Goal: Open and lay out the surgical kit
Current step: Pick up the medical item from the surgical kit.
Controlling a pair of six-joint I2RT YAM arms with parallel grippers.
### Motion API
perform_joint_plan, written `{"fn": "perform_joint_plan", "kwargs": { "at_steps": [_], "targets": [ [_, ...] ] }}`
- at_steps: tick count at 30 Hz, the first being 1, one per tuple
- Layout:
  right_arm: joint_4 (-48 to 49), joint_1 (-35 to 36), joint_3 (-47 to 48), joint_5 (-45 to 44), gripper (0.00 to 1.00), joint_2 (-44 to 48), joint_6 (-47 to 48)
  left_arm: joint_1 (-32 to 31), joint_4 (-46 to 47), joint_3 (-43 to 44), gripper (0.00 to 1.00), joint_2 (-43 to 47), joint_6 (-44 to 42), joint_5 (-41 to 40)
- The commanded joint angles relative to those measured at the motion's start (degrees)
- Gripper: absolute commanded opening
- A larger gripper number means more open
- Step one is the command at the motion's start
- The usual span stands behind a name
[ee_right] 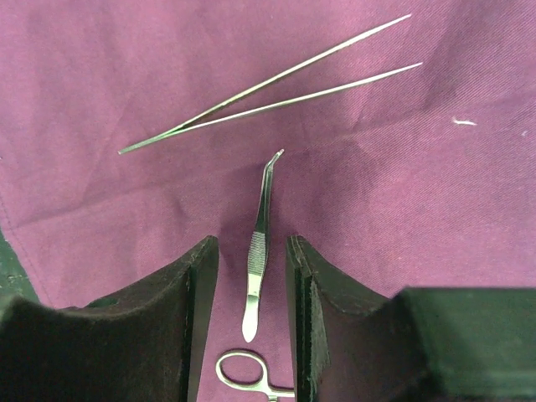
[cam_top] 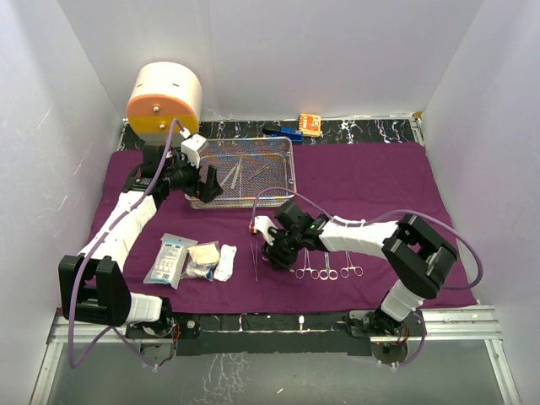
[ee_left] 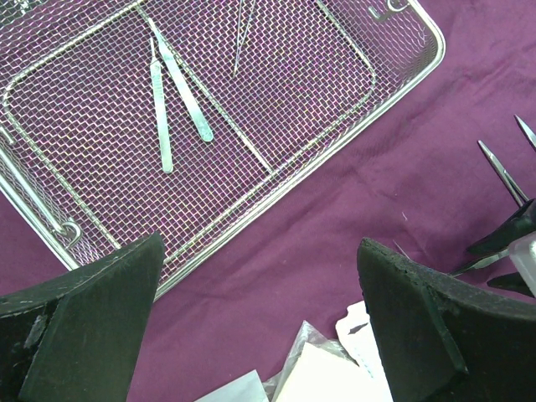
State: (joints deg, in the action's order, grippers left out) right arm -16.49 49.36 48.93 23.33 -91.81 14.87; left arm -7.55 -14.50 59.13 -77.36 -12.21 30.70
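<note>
The small angled tweezers have their ridged grip (ee_right: 257, 253) level with the fingers in the right wrist view; my right gripper should close on them.
The purple cloth wrap (cam_top: 371, 181) lies spread flat over the table. The wire-mesh tray (cam_top: 285, 181) sits at its back left, and in the left wrist view (ee_left: 335, 126) it holds two scalpels (ee_left: 163, 117) and thin tweezers (ee_left: 239, 38). My left gripper (cam_top: 207, 182) is open and empty, above the cloth by the tray's near edge (ee_left: 260, 247). White gauze and packets (cam_top: 192, 260) lie front left. My right gripper (cam_top: 268, 245) is open, its jaws astride small angled tweezers (ee_right: 260, 243) that lie on the cloth, with a gap on each side. Long tweezers (ee_right: 268, 88) lie just beyond.
Several ring-handled forceps (cam_top: 327, 270) lie in a row right of the right gripper; one ring (ee_right: 243, 373) shows between its fingers. A cream-and-orange drum (cam_top: 164, 101) stands back left. Small orange (cam_top: 310, 124) and blue (cam_top: 287, 132) items lie behind the cloth. White walls enclose three sides.
</note>
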Motion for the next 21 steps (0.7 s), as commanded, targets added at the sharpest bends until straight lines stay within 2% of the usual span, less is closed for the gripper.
{"fn": "perform_joint_plan", "kwargs": {
  "at_steps": [1,7,21],
  "targets": [
    [0.23,-0.06,1.85,0.21,0.36,-0.88,0.03,0.43,0.71,-0.33,0.98,1.33,-0.67,1.29],
    [0.1,-0.06,2.39,-0.68,0.31,-2.39,-0.38,0.43,0.88,-0.6,0.98,1.34,-0.8,1.23],
    [-0.34,-0.06,2.99,-0.16,0.0,-0.7,-0.47,0.43,0.86,0.02,0.99,0.51,0.35,-0.08]
  ]
}}
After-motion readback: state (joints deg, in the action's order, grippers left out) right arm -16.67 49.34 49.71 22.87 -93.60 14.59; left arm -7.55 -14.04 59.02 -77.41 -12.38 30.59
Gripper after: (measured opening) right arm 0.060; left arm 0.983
